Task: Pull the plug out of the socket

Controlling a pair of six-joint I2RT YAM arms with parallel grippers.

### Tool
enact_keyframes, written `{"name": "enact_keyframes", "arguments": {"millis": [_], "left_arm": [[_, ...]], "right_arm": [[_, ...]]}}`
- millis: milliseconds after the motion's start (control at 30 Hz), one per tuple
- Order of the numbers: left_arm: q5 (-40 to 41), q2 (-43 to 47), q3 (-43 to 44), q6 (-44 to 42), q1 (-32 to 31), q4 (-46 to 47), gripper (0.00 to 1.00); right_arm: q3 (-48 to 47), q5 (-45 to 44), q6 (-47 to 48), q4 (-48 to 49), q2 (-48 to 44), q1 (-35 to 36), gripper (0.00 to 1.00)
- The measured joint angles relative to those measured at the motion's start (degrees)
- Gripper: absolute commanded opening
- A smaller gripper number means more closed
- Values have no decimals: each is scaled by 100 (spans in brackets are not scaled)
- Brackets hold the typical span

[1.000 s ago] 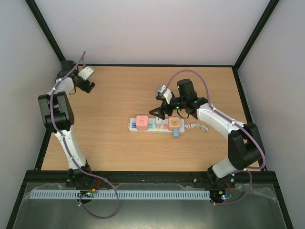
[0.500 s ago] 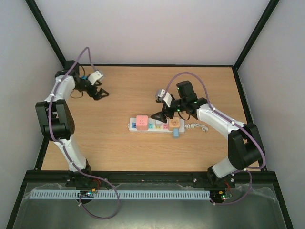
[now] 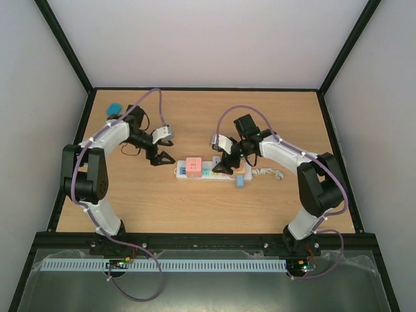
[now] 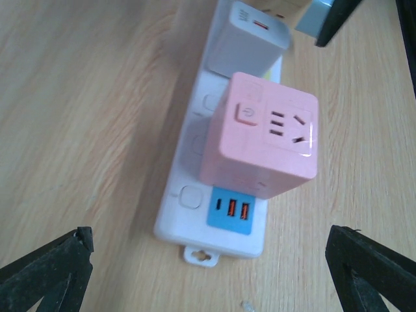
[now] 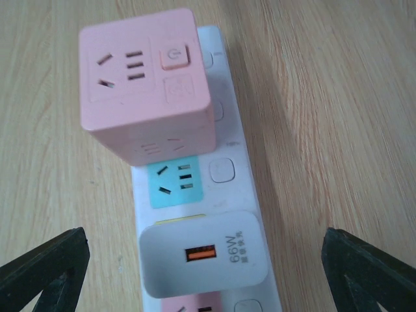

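Observation:
My left gripper should pull the pink cube adapter [image 3: 194, 166] [image 4: 261, 137] off the socket next, so it needs to grab it by its sides facing the socket's long edges.
The socket, a long white power strip [image 3: 209, 173], lies mid-table with its short white cord [image 3: 270, 173] at the right end. A pink cube adapter [image 3: 194, 166] is plugged in near its left end, above a blue USB panel [image 4: 230, 210]. A white 66W charger [image 5: 203, 252] is plugged in further along. My left gripper [image 3: 164, 158] is open just left of the strip's end, its fingers [image 4: 45, 270] wide apart. My right gripper [image 3: 224, 168] is open over the strip's middle, its fingers [image 5: 39, 266] either side of the white charger and not touching it.
A small blue plug [image 3: 240, 181] sits at the strip's near edge on the right. An orange block [image 3: 239, 168] on the strip is partly hidden by the right gripper. A blue round object [image 3: 113, 107] lies in the far left corner.
My left arm has swung from the far left corner down to the strip's left end. My right gripper has dropped lower over the strip's middle.

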State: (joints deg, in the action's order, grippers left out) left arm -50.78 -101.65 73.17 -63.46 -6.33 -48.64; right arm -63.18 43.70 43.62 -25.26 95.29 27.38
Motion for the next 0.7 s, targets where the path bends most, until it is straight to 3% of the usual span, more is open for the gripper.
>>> {"name": "enact_keyframes", "arguments": {"millis": [400,700], "left_arm": [[356,168,-807,334,-1034,1449,100],[546,225,-977,553,-1381,2173,100]], "right_arm": [[-258,-83,225,-173,337,2,87],[-258,-236,240,-166,398,92,80]]}}
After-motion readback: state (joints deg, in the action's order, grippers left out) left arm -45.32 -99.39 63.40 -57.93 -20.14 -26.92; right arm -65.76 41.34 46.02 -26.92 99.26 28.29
